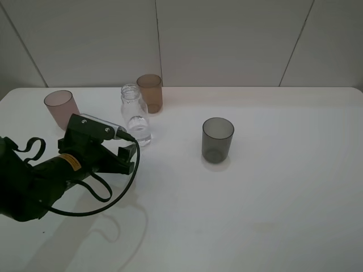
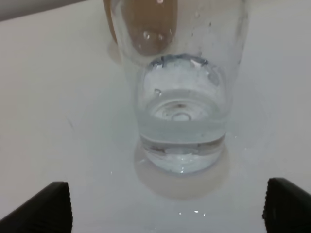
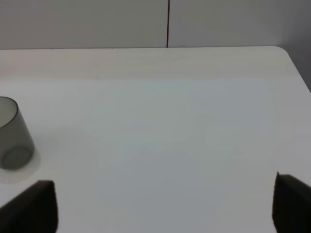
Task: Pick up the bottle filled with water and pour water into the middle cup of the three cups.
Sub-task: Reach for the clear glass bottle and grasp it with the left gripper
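Observation:
My left gripper will grab the bottle by its body (image 1: 136, 119) next. The bottle's opening will then stay free to pour into the middle cup (image 1: 150, 92).
The clear bottle (image 1: 135, 116) stands upright on the white table (image 1: 272, 198) with water in its lower part. My left gripper (image 1: 129, 150) is open just in front of it, not touching. In the left wrist view the bottle (image 2: 182, 121) fills the middle, beyond the black fingertips (image 2: 48, 211) set wide apart. The three cups stand upright: the amber middle cup (image 1: 150, 92) right behind the bottle, the pinkish cup (image 1: 61, 107) at the left, the smoky grey cup (image 1: 218, 140) to the right. My right gripper (image 3: 163, 208) is open over bare table, with the grey cup (image 3: 12, 133) off to one side.
A white panelled wall (image 1: 227, 39) rises behind the table's far edge. The left arm's black cable (image 1: 108, 198) loops just above the tabletop. The right arm does not show in the high view.

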Controlling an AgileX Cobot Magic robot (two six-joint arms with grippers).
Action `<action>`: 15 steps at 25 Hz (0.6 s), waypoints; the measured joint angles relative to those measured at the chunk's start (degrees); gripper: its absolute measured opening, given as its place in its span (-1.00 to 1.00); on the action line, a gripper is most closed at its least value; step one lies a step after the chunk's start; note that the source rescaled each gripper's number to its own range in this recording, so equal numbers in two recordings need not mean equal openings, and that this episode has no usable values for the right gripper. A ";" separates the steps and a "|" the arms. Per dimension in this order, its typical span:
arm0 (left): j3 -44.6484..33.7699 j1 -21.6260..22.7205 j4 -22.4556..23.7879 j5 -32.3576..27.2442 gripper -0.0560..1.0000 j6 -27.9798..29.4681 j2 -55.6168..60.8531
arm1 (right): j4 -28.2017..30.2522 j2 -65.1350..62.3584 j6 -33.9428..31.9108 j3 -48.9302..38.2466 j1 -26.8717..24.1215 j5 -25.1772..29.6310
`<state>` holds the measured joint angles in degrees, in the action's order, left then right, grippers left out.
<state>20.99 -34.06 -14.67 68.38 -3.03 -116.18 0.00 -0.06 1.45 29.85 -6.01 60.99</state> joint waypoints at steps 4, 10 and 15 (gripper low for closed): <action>3.39 0.00 -2.59 0.21 1.00 0.05 -0.63 | 0.00 0.00 0.00 0.00 0.00 0.00; 7.14 0.00 -0.88 0.85 1.00 0.04 -0.68 | 0.00 0.00 0.00 0.00 0.00 0.00; 9.23 0.00 -1.67 1.00 1.00 -1.10 -1.56 | 0.00 0.00 0.00 0.00 0.00 0.00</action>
<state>30.22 -34.06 -16.34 69.37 -4.12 -117.74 0.00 -0.06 1.45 29.85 -6.01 60.99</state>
